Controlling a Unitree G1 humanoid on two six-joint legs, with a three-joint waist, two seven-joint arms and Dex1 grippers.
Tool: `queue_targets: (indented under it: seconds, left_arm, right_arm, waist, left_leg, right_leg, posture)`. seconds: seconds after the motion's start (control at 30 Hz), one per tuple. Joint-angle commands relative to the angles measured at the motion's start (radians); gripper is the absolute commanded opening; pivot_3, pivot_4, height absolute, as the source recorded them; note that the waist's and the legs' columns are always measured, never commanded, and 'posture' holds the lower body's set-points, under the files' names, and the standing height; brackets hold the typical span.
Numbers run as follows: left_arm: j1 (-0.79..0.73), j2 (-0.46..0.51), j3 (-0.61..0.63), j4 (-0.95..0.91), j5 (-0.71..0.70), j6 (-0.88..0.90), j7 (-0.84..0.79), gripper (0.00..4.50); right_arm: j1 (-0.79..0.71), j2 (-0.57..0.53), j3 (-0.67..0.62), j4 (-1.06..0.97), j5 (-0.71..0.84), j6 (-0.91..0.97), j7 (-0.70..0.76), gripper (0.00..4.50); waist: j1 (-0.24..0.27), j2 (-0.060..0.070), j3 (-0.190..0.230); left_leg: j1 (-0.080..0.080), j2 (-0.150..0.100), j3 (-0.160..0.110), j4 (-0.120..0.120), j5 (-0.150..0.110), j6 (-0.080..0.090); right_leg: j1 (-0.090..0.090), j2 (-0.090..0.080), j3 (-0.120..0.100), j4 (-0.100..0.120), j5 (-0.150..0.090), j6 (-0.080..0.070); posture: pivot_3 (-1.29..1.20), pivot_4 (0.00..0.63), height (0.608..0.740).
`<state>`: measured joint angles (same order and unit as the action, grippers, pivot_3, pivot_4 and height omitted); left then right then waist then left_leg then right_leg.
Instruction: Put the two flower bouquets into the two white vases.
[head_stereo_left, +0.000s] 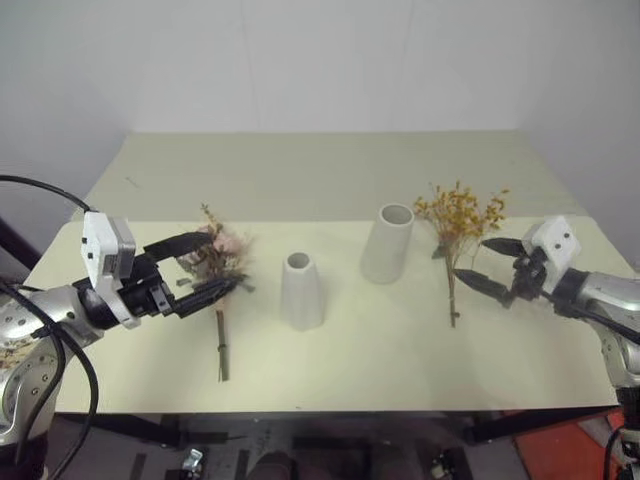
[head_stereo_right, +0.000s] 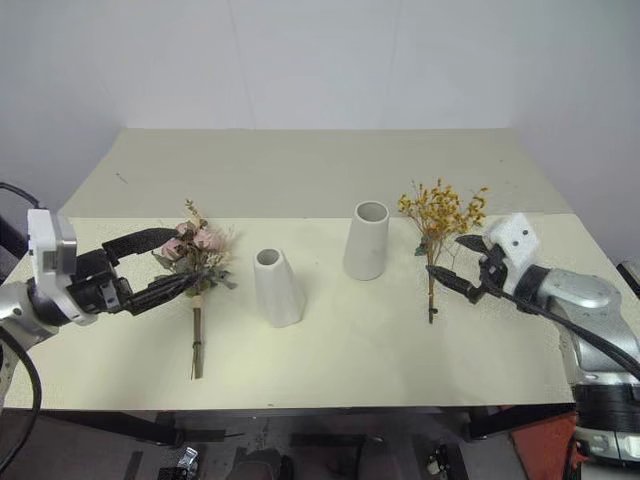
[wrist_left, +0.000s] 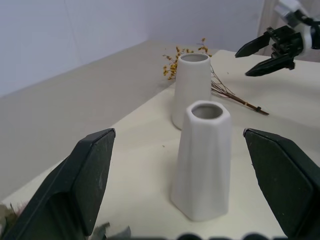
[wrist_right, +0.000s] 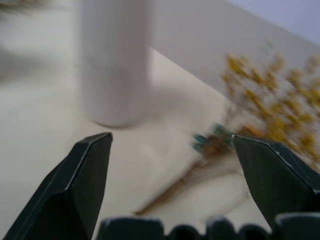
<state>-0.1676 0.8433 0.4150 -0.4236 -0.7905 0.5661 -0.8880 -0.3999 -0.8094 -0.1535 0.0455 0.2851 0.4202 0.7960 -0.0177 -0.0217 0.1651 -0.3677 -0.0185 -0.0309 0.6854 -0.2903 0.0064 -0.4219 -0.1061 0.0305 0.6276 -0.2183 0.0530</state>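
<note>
The top of the pink rose bouquet (head_stereo_left: 228, 250) is full of delicate petals and leaves, so my left gripper will grab the bouquet by the bare stem (head_stereo_left: 221, 328) below them.
The pink rose bouquet (head_stereo_left: 228, 250) lies on the table at the left, its stem toward the front edge. My left gripper (head_stereo_left: 225, 261) hovers open over its flower heads, holding nothing. The small cone vase (head_stereo_left: 301, 290) stands upright at the middle, and the taller vase (head_stereo_left: 388, 243) stands behind it to the right. The yellow bouquet (head_stereo_left: 460, 215) lies right of the tall vase, with a teal flower (wrist_right: 205, 140) at its stem. My right gripper (head_stereo_left: 469, 257) is open beside that stem, a little above the table. The left wrist view shows both vases (wrist_left: 202, 160) between its fingers.
The cream table (head_stereo_left: 350, 370) has a seam across its middle and a second half behind, up to the white wall. Its front edge runs just past the rose stem. A black cable (head_stereo_left: 60, 340) loops by my left arm.
</note>
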Motion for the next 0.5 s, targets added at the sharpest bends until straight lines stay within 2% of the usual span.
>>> queue_targets:
  seconds: [0.03, 0.3, 0.5]
  left_arm:
    - [-0.066, 0.025, -0.034, 0.015, 0.001, 0.011, -0.005, 4.5]
    - [-0.24, 0.024, -0.15, 0.118, 0.018, -0.007, -0.101, 4.5]
    - [-0.311, -0.003, -0.203, 0.166, 0.046, -0.03, -0.139, 4.5]
  right_arm:
    - [-0.064, 0.016, 0.038, -0.05, -0.038, 0.24, -0.128, 4.47]
    - [-0.239, 0.085, 0.068, -0.003, -0.023, 0.645, -0.245, 4.47]
    - [-0.281, 0.103, 0.145, 0.048, -0.045, 0.744, -0.26, 4.47]
  waist:
    - [0.001, 0.0, 0.0]
    - [0.0, 0.0, 0.0]
    - [-0.001, 0.0, 0.0]
  left_leg:
    - [0.0, 0.0, 0.0, 0.0, 0.0, 0.0]
    - [-0.002, 0.0, 0.0, 0.0, 0.0, 0.0]
    - [-0.002, 0.0, 0.001, 0.0, 0.0, 0.0]
  right_leg:
    - [0.0, 0.0, 0.0, 0.0, 0.0, 0.0]
    - [-0.002, 0.0, 0.0, -0.002, 0.0, 0.0]
    - [-0.001, 0.0, 0.0, -0.002, 0.0, 0.0]
  posture:
    - [0.0, 0.15, 0.74]
    - [0.0, 0.15, 0.74]
    - [0.0, 0.15, 0.74]
